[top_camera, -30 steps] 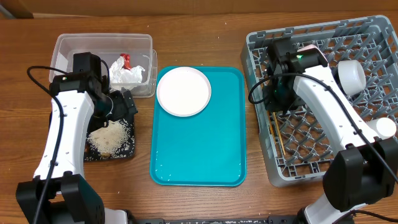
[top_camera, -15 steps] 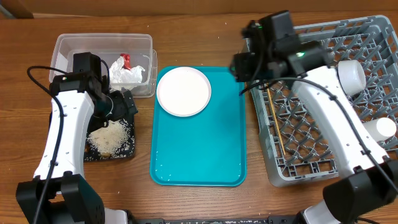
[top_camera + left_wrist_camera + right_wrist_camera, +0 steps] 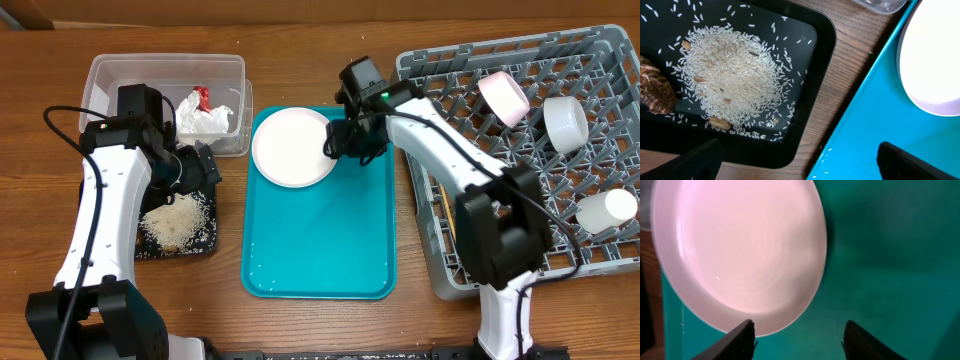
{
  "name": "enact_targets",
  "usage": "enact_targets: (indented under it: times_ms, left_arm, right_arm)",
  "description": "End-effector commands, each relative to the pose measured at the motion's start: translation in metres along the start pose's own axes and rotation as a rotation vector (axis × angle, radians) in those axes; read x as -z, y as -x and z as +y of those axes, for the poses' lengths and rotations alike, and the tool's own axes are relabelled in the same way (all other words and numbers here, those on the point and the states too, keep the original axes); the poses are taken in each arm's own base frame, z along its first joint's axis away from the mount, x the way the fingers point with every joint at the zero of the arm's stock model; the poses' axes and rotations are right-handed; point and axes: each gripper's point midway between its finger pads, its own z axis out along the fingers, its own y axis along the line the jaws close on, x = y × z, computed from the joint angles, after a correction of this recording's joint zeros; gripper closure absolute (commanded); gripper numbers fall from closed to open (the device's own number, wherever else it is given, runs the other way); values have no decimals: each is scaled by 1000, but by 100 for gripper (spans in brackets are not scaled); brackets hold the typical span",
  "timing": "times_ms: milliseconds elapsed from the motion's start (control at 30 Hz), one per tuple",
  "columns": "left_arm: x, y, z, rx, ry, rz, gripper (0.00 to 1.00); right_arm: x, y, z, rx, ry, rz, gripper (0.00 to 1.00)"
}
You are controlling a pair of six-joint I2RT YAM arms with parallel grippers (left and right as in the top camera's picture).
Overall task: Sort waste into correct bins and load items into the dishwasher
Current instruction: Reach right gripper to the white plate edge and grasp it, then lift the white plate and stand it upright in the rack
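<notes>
I need to pinch the white plate's rim nearest the dish rack (image 3: 823, 255) with my right gripper next, which leaves the opposite edge free to load upright.
A white plate (image 3: 294, 146) lies at the back of the teal tray (image 3: 320, 240). My right gripper (image 3: 340, 140) hovers at the plate's right edge. In the right wrist view it (image 3: 799, 332) is open and empty, with the plate (image 3: 735, 250) just ahead of its left finger. Over the black tray (image 3: 205, 243) my left gripper (image 3: 190, 170) stands wide open (image 3: 800, 160) and empty. That tray (image 3: 815, 45) holds rice (image 3: 735, 80) and a brown lump (image 3: 655, 92). The clear tub (image 3: 165, 75) contains a napkin (image 3: 205, 120) and a red wrapper (image 3: 201, 96).
The grey dish rack (image 3: 600, 50) on the right holds a pinkish bowl (image 3: 503, 98), a white bowl (image 3: 564, 122), a cup (image 3: 607, 208) and chopsticks (image 3: 446, 210) along its left side. A few rice grains lie on the teal tray's edge (image 3: 865, 120).
My right arm swung left out of the dish rack to the plate on the teal tray, and its jaws opened wider. The left arm has not moved.
</notes>
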Motion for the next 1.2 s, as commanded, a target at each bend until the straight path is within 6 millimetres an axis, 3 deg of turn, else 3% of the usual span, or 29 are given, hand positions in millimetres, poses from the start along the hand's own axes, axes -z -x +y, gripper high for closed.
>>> enact_targets:
  times_ms: [0, 167, 333, 433, 500, 667, 833, 933, 1033, 1167]
  left_arm:
    - [-1, 1, -1, 19, -6, 1, 0]
    - [-1, 0, -1, 19, -6, 5, 0]
    - [-1, 1, -1, 19, -6, 4, 0]
    - [-1, 0, 0, 19, -6, 6, 0]
    - [-1, 1, -1, 20, -7, 3, 0]
    - [-1, 0, -1, 19, -6, 6, 0]
    - [-1, 0, -1, 17, -5, 8, 0]
    - [-1, -1, -1, 16, -5, 7, 0]
    - [-1, -1, -2, 14, -6, 8, 0]
    - [-1, -1, -2, 12, -6, 8, 0]
  right_arm:
    - [-20, -8, -3, -19, -14, 42, 41]
    - [-35, -20, -16, -37, -62, 99, 48]
    - [-25, -28, -64, -130, -291, 109, 60]
    - [-18, -36, -82, -177, -360, 132, 64]
    - [-17, -38, -86, -191, -359, 148, 68]
    - [-16, -44, -83, -205, -325, 183, 94]
    - [-13, -48, -73, -215, -272, 205, 96]
    - [2, -46, -67, -209, -261, 201, 96]
    - [32, -33, -55, -161, -240, 149, 96]
    - [96, -6, -42, -114, -250, -14, 96]
